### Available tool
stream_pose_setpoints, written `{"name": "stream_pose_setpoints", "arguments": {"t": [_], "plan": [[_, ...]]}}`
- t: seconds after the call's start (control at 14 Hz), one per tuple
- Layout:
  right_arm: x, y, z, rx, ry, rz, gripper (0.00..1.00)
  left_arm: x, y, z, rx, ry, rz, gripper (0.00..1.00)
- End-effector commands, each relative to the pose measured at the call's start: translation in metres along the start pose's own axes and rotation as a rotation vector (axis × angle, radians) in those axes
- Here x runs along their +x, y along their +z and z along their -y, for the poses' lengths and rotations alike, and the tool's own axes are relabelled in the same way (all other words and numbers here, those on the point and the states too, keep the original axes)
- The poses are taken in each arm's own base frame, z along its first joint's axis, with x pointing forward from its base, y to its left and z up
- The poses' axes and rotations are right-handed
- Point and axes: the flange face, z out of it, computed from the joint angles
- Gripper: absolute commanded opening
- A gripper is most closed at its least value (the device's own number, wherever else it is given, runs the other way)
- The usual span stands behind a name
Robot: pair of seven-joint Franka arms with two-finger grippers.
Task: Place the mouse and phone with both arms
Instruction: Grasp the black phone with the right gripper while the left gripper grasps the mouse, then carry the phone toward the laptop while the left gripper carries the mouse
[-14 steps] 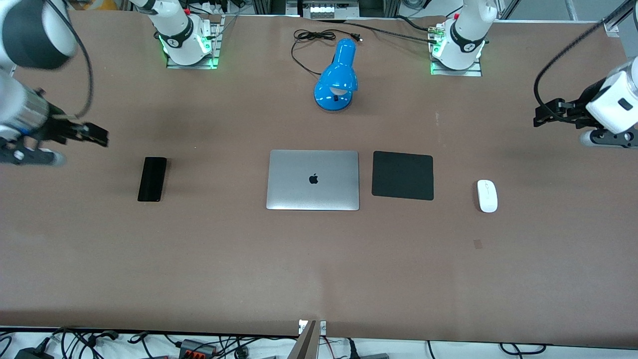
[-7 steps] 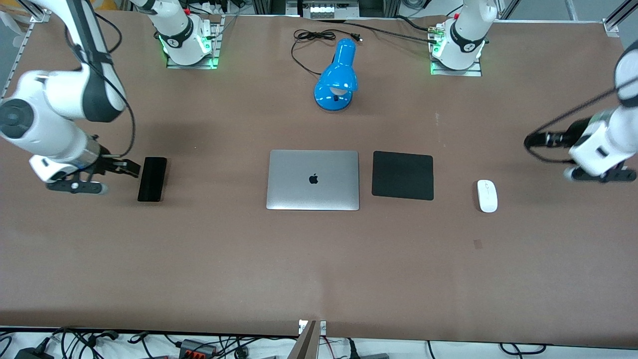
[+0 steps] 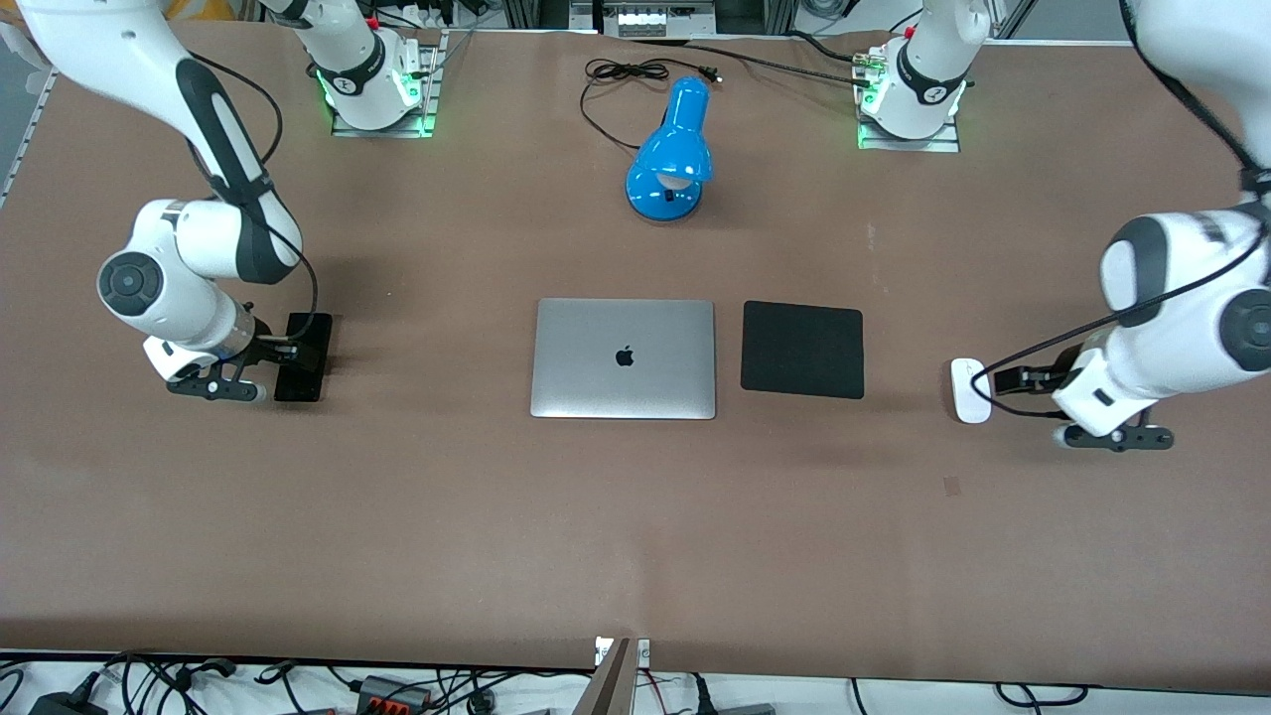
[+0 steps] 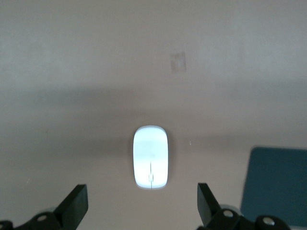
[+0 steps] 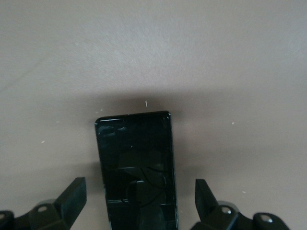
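Observation:
Table shows between my right gripper's fingers and the phone's sides below, so closing now would miss. The right gripper lowers next, then closes on the phone.
The black phone [image 3: 310, 348] lies flat toward the right arm's end of the table. My right gripper [image 3: 281, 355] is low over it and open. In the right wrist view its fingers [image 5: 72, 196] stand apart on either side of the phone [image 5: 136, 158], not touching it. The white mouse [image 3: 970, 390] lies toward the left arm's end of the table. My left gripper [image 3: 1005, 380] is near it, still well above the table, and open. In the left wrist view the mouse [image 4: 150, 157] sits just ahead of the wide-open fingers [image 4: 76, 205].
A closed silver laptop [image 3: 624, 357] lies mid-table with a square black mouse pad [image 3: 802, 350] beside it; the pad's corner shows in the left wrist view [image 4: 276, 184]. A blue desk lamp [image 3: 671, 159] and its black cable [image 3: 621, 74] lie near the arm bases.
Both arms have swung in and come down: the right gripper from beside the phone to over it, the left gripper from off near the table's end to just beside the mouse.

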Motion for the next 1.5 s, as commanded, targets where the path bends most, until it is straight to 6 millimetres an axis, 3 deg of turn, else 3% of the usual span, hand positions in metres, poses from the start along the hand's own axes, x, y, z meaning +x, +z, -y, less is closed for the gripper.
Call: {"name": "stream_pose_setpoints", "arguments": {"t": [0.0,0.21,0.43,1.0,1.07,1.14,1.28,1.42], "plan": [[0.002,0.008,0.002,0.027,0.036,0.011,1.0,-0.015,0.032,0.0,0.004,0.029,-0.061,1.0],[0.001,0.022,0.005,0.023,0.017,0.035,1.0,-0.032,0.07,-0.001,0.006,0.055,-0.08,1.0],[0.0,0.031,0.006,0.021,0.009,0.049,1.0,-0.031,0.104,0.004,0.018,0.148,-0.122,1.0],[-0.001,0.044,0.007,0.025,-0.106,0.084,1.0,-0.04,0.141,0.005,0.018,0.136,-0.125,1.0],[-0.001,0.043,0.006,0.025,-0.129,0.097,0.88,-0.042,0.144,0.005,0.017,0.134,-0.119,0.99],[0.002,0.04,0.006,0.026,-0.142,0.106,0.66,-0.046,0.152,0.005,0.015,0.131,-0.102,0.94],[0.011,0.027,0.006,0.026,-0.142,0.148,0.38,-0.048,0.155,0.004,0.013,0.133,-0.093,0.83],[0.018,0.017,0.006,0.026,-0.143,0.202,0.24,-0.048,0.153,0.004,0.014,0.139,-0.091,0.55]]}}
